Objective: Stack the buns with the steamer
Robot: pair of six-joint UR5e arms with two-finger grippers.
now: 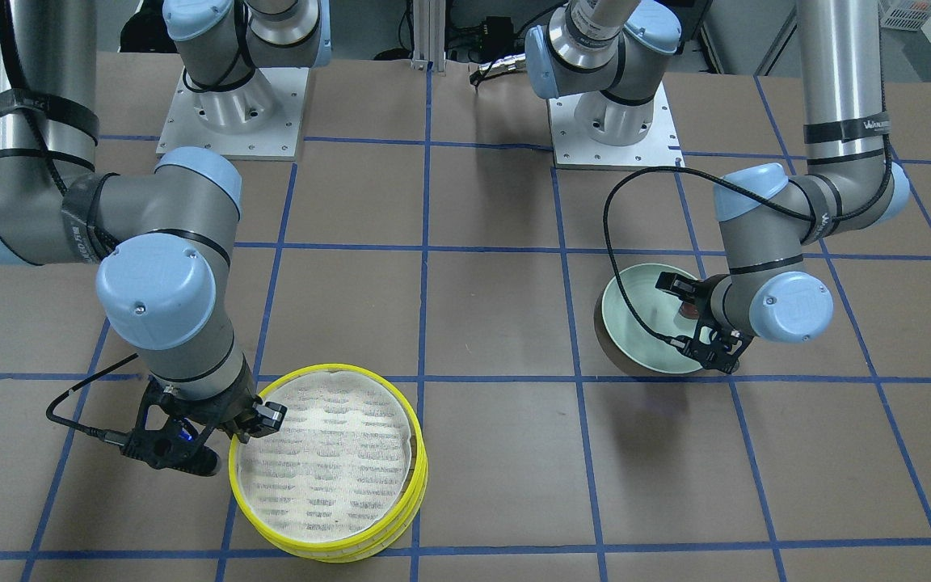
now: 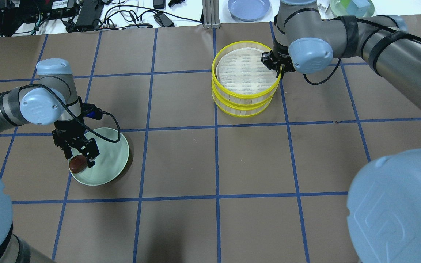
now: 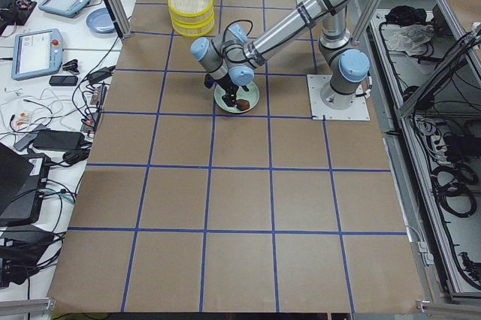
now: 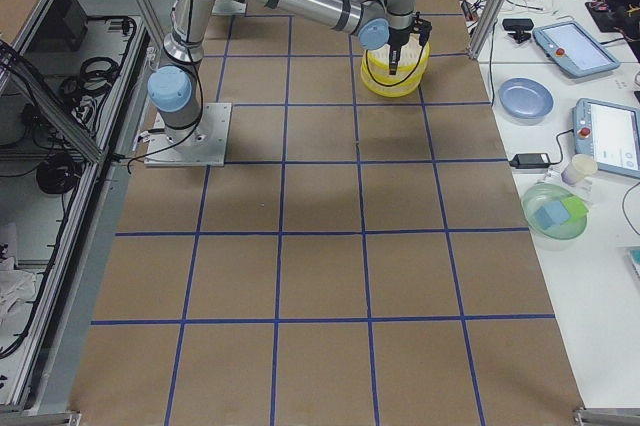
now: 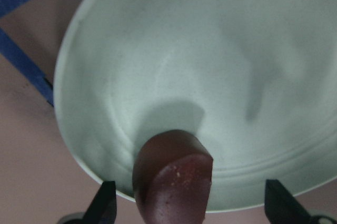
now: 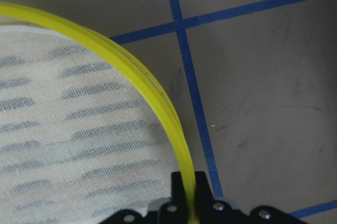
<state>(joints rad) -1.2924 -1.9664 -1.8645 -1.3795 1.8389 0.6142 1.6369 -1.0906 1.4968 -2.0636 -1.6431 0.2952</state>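
My left gripper will stack the brown bun in the steamer (image 1: 326, 456), so it will grab the bun's rounded sides next.
The dark reddish-brown bun (image 2: 78, 163) lies at the near edge of the pale green plate (image 2: 112, 160). My left gripper (image 2: 80, 155) is open, with a finger on each side of the bun (image 5: 174, 176) and not touching it. The two yellow-rimmed steamer trays (image 2: 245, 67) stand stacked, the upper slightly offset on the lower (image 2: 243, 106). My right gripper (image 2: 280, 69) is shut on the upper tray's yellow rim (image 6: 158, 98), beside the white mesh floor (image 6: 63, 129), which holds nothing. The cream-white bun is hidden or out of view.
A blue plate (image 2: 249, 7) and a green bowl (image 2: 351, 5) sit on the white bench beyond the table's far edge, with cables. The arm bases (image 1: 231, 105) stand at the robot's side. Blue tape lines grid the brown table.
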